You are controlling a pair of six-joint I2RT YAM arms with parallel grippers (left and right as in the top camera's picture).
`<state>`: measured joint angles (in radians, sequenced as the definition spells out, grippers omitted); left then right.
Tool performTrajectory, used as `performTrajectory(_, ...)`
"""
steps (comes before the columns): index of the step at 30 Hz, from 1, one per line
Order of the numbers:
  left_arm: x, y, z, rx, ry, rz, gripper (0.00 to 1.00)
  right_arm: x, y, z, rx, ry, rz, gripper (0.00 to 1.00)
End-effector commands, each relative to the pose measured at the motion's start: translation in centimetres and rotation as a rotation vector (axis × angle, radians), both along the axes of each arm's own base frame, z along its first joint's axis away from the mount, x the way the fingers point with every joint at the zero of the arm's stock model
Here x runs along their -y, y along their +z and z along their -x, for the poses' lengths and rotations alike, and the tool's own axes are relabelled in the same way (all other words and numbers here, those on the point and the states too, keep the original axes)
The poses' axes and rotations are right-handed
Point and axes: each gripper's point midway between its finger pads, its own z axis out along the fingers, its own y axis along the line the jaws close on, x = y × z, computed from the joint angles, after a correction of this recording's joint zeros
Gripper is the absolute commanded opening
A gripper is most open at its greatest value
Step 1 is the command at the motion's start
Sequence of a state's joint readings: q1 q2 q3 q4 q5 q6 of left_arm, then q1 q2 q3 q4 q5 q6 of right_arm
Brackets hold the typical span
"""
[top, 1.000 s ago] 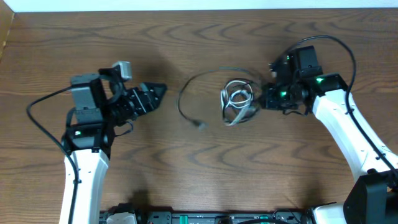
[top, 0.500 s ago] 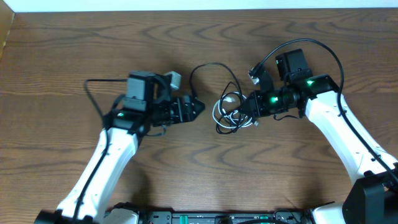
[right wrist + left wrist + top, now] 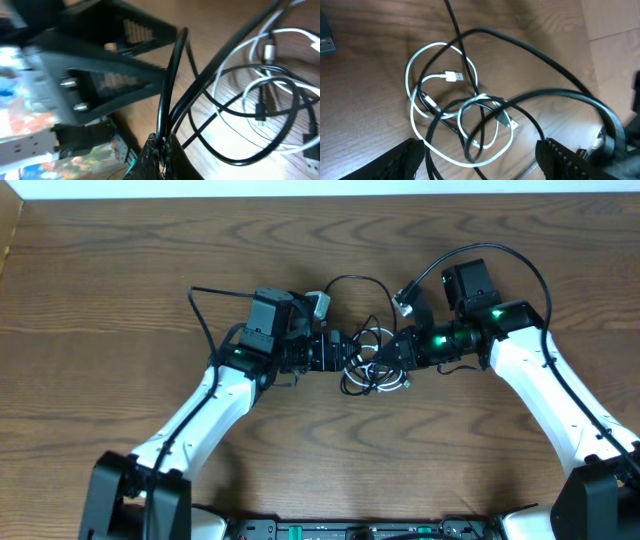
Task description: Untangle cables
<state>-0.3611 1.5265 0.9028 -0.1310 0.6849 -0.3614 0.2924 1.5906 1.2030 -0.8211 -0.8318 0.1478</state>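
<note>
The left gripper needs to grab the black cable's raised loop (image 3: 366, 340) beside the right gripper next and leave the white cable free, so that the robot can untangle the black cable (image 3: 352, 281).
The black cable (image 3: 352, 281) and the white cable (image 3: 363, 378) lie tangled in loose loops on the wooden table, between my two grippers. My left gripper (image 3: 347, 360) is open at the tangle's left edge. In the left wrist view its fingers (image 3: 480, 155) stand wide apart with loops of the white cable (image 3: 415, 107) and the black cable (image 3: 530, 47) just ahead of them. My right gripper (image 3: 390, 356) is at the tangle's right edge. In the right wrist view it (image 3: 161, 146) is shut on strands of the black cable (image 3: 170, 85), and the white cable (image 3: 235, 65) loops beyond.
The left gripper's body (image 3: 100, 65) fills the upper left of the right wrist view, close to the right fingers. The arms' own thick black wires arc over each arm, on the left (image 3: 205, 315) and on the right (image 3: 510, 255). The table's pale far edge (image 3: 300, 188) runs along the top.
My left arm has swung right until its open gripper reaches the tangle. The right gripper has moved left and risen a little, and the tangle has shifted slightly.
</note>
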Motion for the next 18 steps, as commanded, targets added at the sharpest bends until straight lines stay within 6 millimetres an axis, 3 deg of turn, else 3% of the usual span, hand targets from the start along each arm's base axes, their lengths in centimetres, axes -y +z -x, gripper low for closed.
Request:
performTrajectory(1,0.1,-1.6,-0.1,-0.020,-0.008,-0.019,0.76,-1.2,1.5,0.7,-0.002,0.054,-0.103,0.01)
performTrajectory(7,0.3,-2.4,-0.6,-0.020,-0.009,-0.018,0.74,-1.6,2.1,0.8,0.002,0.068,-0.140,0.01)
performTrajectory(15,1.6,-0.5,-1.1,0.039,-0.050,0.069,0.10,-1.5,2.1,0.8,0.001,0.067,-0.139,0.01)
performTrajectory(18,1.5,-0.6,-1.1,0.033,-0.049,0.066,0.07,-1.2,1.5,0.5,0.009,0.051,-0.099,0.01)
